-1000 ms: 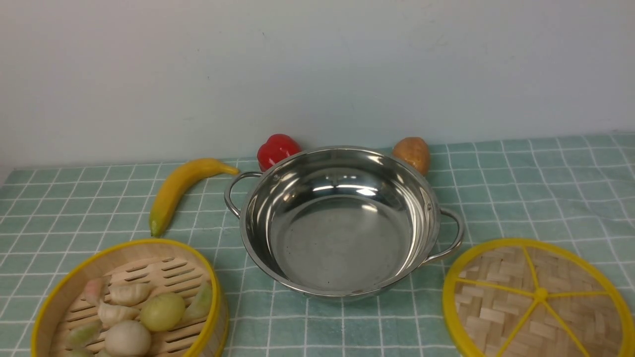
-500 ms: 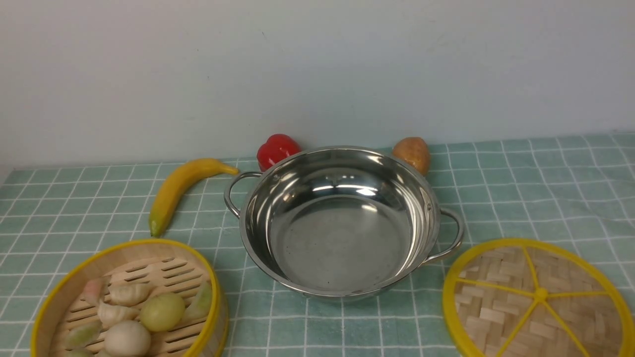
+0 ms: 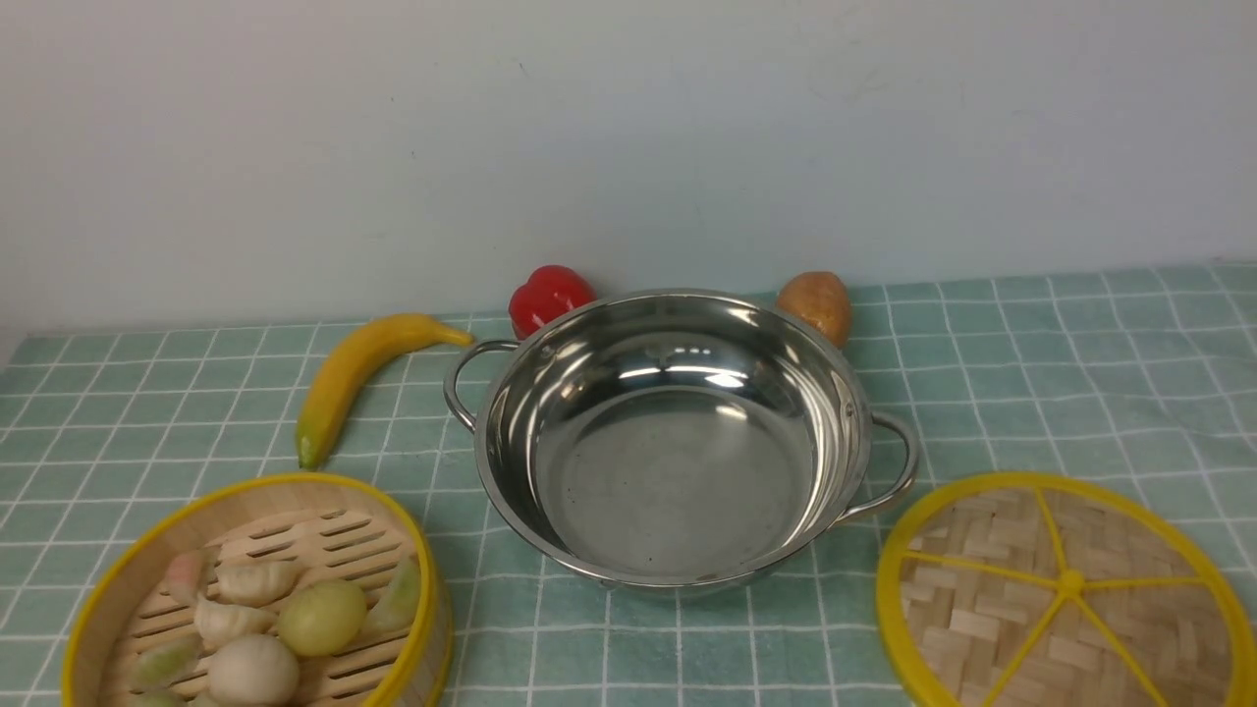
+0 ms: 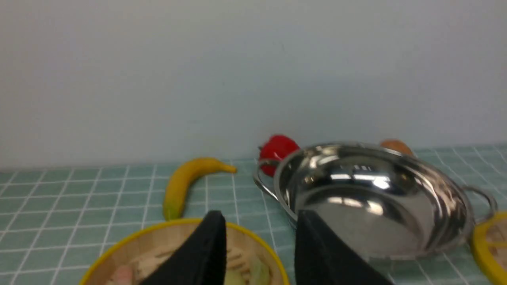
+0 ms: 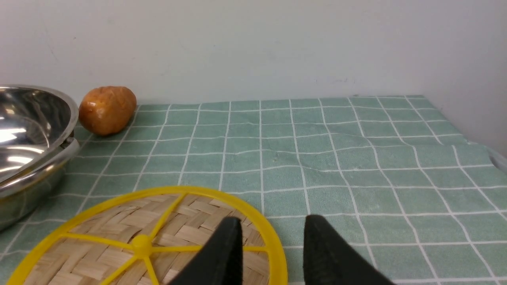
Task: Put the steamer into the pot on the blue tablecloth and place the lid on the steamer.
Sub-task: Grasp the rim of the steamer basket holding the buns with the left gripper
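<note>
Next, my left gripper grabs the steamer by its thin yellow rim (image 3: 427, 589) to place it, since the round basket spreads far wider than the open fingertips.
The steamer (image 3: 245, 480), a yellow-rimmed bamboo basket, stands at the front left of the blue tablecloth (image 3: 1061, 373). The empty steel pot (image 3: 678, 481) sits in the middle. The flat woven lid (image 3: 1061, 589) lies at the front right. Neither gripper shows in the front view. In the left wrist view my left gripper (image 4: 259, 215) is open and empty above the steamer (image 4: 166, 241), on its side toward the pot (image 4: 368, 213). In the right wrist view my right gripper (image 5: 273, 219) is open and empty, over the edge of the lid (image 5: 142, 241).
Several toy dumplings (image 3: 255, 628) lie in the steamer. A red pepper (image 3: 550, 295) and a potato (image 3: 815, 304) lie behind the pot, near the white wall, and a banana (image 3: 354, 373) to its left. The cloth's right edge (image 5: 491, 154) drops off beyond the lid.
</note>
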Robot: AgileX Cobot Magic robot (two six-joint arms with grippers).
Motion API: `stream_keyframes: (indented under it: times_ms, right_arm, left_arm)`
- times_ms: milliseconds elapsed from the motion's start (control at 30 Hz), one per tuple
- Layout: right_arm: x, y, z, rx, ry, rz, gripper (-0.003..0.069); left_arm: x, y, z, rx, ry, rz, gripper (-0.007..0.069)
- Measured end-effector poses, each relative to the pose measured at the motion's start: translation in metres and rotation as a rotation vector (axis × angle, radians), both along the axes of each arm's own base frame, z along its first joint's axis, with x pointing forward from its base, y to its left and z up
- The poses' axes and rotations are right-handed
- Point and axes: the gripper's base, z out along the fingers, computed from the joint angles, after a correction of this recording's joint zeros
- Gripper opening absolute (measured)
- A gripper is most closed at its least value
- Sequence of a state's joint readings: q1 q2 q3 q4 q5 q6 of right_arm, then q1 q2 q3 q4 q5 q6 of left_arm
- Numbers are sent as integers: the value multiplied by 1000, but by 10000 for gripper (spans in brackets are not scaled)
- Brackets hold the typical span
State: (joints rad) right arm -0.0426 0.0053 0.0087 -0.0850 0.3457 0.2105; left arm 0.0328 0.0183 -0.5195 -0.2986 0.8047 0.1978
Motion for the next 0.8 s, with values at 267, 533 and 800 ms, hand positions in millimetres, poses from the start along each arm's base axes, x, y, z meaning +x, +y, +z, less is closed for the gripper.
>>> stream_keyframes:
  times_ms: [267,533,800]
  right_arm:
    - [0,0,0,0,0,0,244]
    - [0,0,0,0,0,0,244]
    - [0,0,0,0,0,0,244]
  left_arm:
    - [26,-22,14,46,266,-302,243]
    - [64,-21,26,157,453,-395,243]
    - [91,-8,9,299,672,-373,243]
